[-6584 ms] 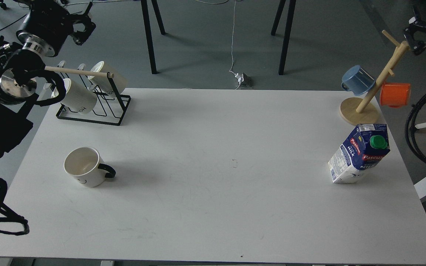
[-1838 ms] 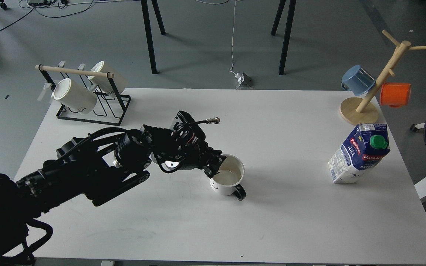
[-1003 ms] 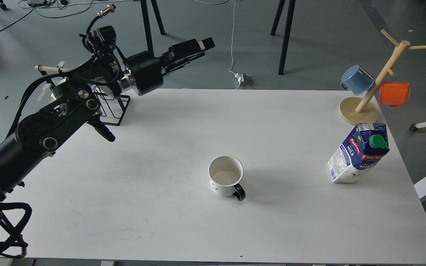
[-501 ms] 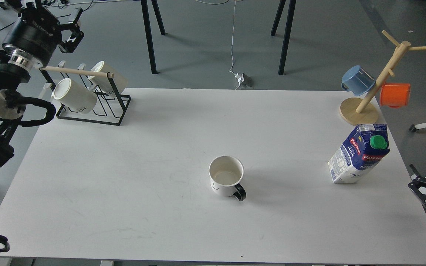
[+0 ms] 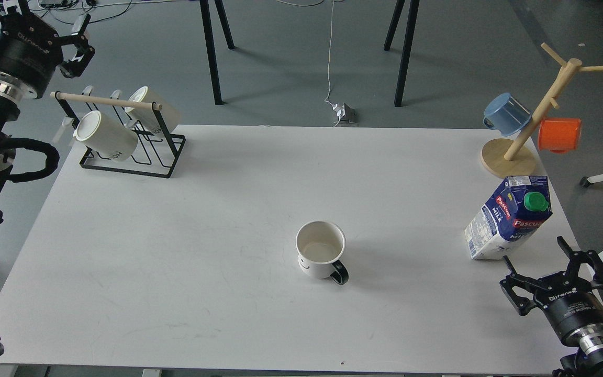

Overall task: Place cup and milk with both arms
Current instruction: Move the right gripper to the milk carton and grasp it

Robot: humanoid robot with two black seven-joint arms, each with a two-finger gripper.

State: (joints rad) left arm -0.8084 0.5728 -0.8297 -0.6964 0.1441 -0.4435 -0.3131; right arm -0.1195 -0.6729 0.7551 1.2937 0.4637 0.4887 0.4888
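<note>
My right gripper grabs the milk carton by its upper blue part next, to put the milk beside the cup (image 5: 320, 245).
The white cup (image 5: 320, 252) with a black handle and a smiley face stands upright at the middle of the table (image 5: 228, 199). The blue-and-white milk carton (image 5: 508, 218) with a green cap stands upright near the right edge. My left gripper (image 5: 45, 23) is open and empty, raised at the far left behind the mug rack. My right gripper (image 5: 555, 272) is open and empty at the table's front right, just in front of the carton and apart from it.
A black wire rack (image 5: 123, 136) with two white mugs and a wooden bar stands at the back left. A wooden mug tree (image 5: 526, 125) with a blue cup (image 5: 505, 112) and an orange cup (image 5: 559, 134) stands at the back right. Black chair legs stand beyond the table.
</note>
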